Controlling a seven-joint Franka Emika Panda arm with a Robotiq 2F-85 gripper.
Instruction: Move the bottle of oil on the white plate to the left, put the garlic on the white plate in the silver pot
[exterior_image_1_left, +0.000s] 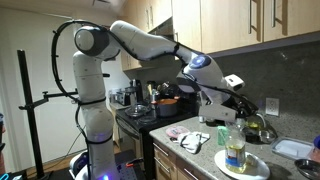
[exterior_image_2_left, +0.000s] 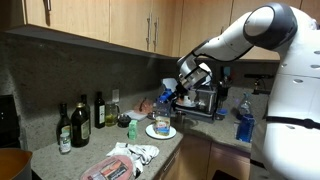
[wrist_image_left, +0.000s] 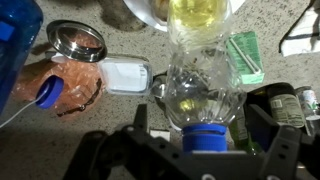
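My gripper comes lower next, before it closes on the bottle, since the blue cap (wrist_image_left: 207, 135) shows whole between my fingertips, short of the bottle's clear shoulders.
The bottle of oil (exterior_image_1_left: 235, 150) is clear plastic with yellowish oil and stands upright on the white plate (exterior_image_1_left: 248, 169) on the counter; both also show in the other exterior view, bottle (exterior_image_2_left: 162, 122) and plate (exterior_image_2_left: 160, 132). In the wrist view I look down on the bottle (wrist_image_left: 205, 95) and its blue cap (wrist_image_left: 207, 135). My gripper (wrist_image_left: 203, 125) is open, with one finger on each side of the cap and a gap to both. In both exterior views the gripper (exterior_image_1_left: 226, 118) (exterior_image_2_left: 172, 97) is right above the bottle. The garlic lies on the white plate beside the bottle.
Dark slim bottles (exterior_image_2_left: 80, 122) and a small green bottle (exterior_image_2_left: 130, 130) stand by the wall. Food packs (exterior_image_2_left: 122, 160) lie at the counter's front. A blue bottle (exterior_image_2_left: 243, 125) and an appliance (exterior_image_2_left: 205, 98) are behind. Pots (exterior_image_1_left: 165, 101) sit on the stove. A white container (wrist_image_left: 125, 75) and a round lid (wrist_image_left: 77, 40) lie nearby.
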